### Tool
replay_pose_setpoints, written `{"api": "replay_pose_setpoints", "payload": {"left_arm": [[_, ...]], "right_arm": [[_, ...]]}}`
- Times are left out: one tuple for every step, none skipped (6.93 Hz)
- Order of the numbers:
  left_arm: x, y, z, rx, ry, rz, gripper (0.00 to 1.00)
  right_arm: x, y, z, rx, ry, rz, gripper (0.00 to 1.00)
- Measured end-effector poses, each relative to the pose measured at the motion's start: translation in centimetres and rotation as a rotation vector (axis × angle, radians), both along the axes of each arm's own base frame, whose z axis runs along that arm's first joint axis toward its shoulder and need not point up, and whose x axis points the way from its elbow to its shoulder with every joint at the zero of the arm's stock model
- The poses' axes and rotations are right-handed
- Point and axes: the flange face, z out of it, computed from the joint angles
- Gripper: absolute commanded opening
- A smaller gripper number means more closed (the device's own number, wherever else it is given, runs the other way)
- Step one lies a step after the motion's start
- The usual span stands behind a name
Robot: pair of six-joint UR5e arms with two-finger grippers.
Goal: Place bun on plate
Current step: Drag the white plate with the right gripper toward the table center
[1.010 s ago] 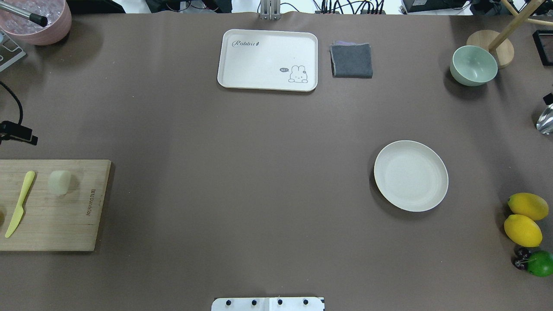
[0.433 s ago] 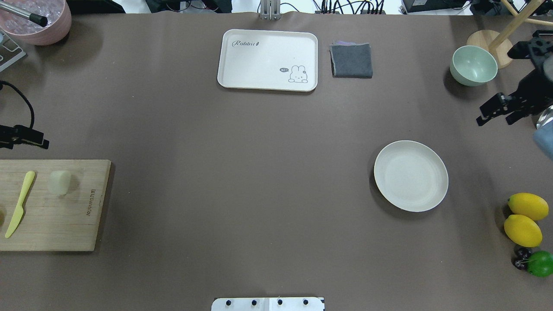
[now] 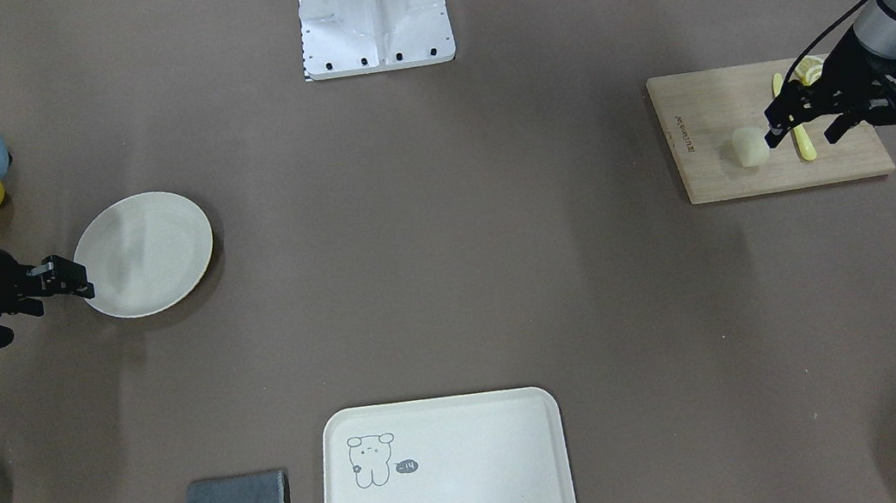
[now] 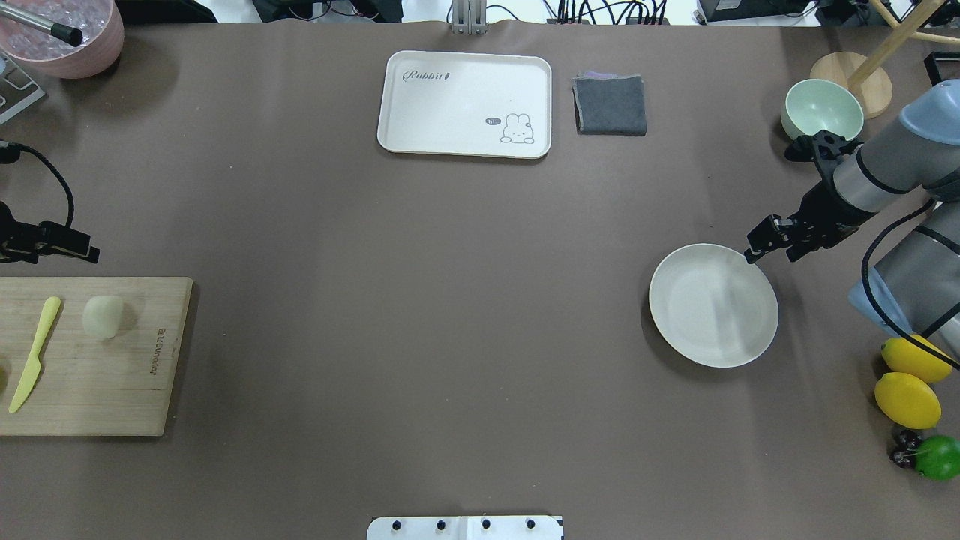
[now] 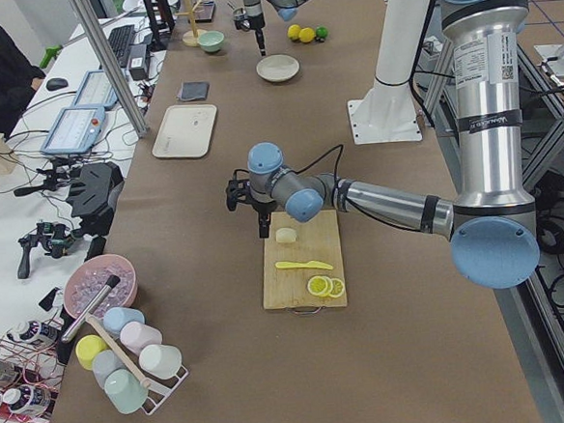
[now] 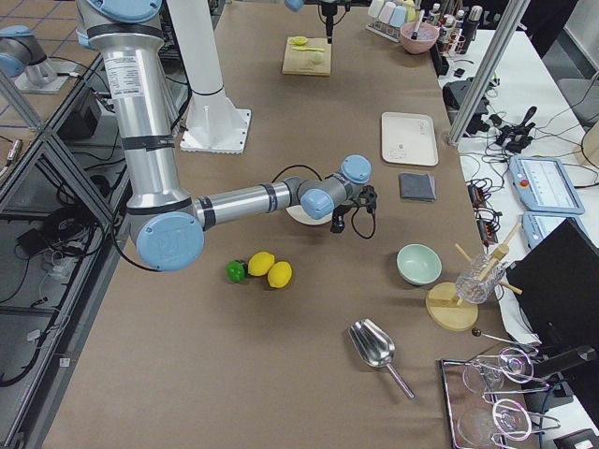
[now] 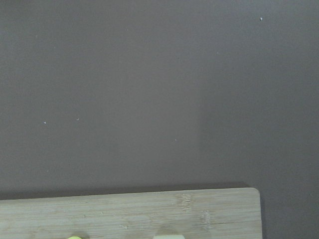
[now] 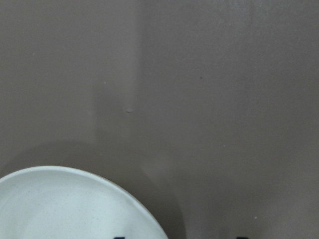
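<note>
My right gripper grabs the plate by its rim (image 3: pixel 86 253) next, to bring it into reach for the bun.
The bun (image 4: pixel 103 316), a small pale cylinder, sits on the wooden cutting board (image 4: pixel 112 390) at the table's left edge, also visible as the bun (image 3: pixel 750 147). My left gripper (image 3: pixel 803 134) hovers open over the board, just beside the bun and apart from it; the overhead view shows only one finger (image 4: pixel 71 249). The plate (image 4: pixel 712 305) lies bare on the right half of the table. My right gripper (image 4: pixel 771 253) is open at the plate's far right rim and holds nothing. The right wrist view shows the plate's rim (image 8: pixel 99 181).
A yellow knife (image 4: pixel 33 352) lies on the board left of the bun, with lemon slices (image 3: pixel 807 70) nearby. A rabbit tray (image 4: pixel 465 103) and grey cloth (image 4: pixel 610 105) lie at the far edge. A green bowl (image 4: pixel 821 112), two lemons (image 4: pixel 909 379) and a lime (image 4: pixel 937 457) line the right side.
My right arm has swung in from the right edge, down to the plate's rim. The left gripper has crept a little toward the board. Bun and plate have not moved.
</note>
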Motion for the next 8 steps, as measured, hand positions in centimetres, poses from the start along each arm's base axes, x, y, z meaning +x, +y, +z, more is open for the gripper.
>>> {"api": "replay_pose_setpoints", "payload": {"left_arm": [[0.0, 0.0, 0.0, 0.000, 0.001, 0.000, 0.98], [0.0, 0.0, -0.1, 0.000, 0.001, 0.000, 0.98], [0.0, 0.1, -0.1, -0.001, 0.002, 0.001, 0.98], [0.1, 0.1, -0.2, 0.000, 0.003, 0.002, 0.98], [0.1, 0.1, -0.3, -0.007, 0.006, -0.003, 0.98], [0.1, 0.1, -0.5, -0.018, 0.011, -0.013, 0.98], [0.1, 0.1, -0.7, -0.024, 0.015, -0.020, 0.98], [0.1, 0.2, -0.9, -0.024, 0.019, -0.022, 0.98]], "right_arm": [[-0.7, 0.4, 0.4, -0.006, 0.004, -0.011, 0.02], [-1.4, 0.7, 0.6, -0.009, 0.006, -0.022, 0.00], [-1.8, 0.9, 0.6, -0.009, 0.005, -0.031, 0.00], [-2.1, 0.9, 0.5, -0.008, 0.002, -0.039, 0.00], [-2.3, 0.8, 0.2, -0.009, -0.007, -0.044, 0.00], [-2.9, 0.4, -1.2, -0.009, -0.031, -0.048, 0.00], [-4.1, -0.8, -4.4, -0.022, -0.067, -0.034, 0.00], [-6.2, -2.1, -8.5, -0.058, -0.097, 0.000, 0.00]]}}
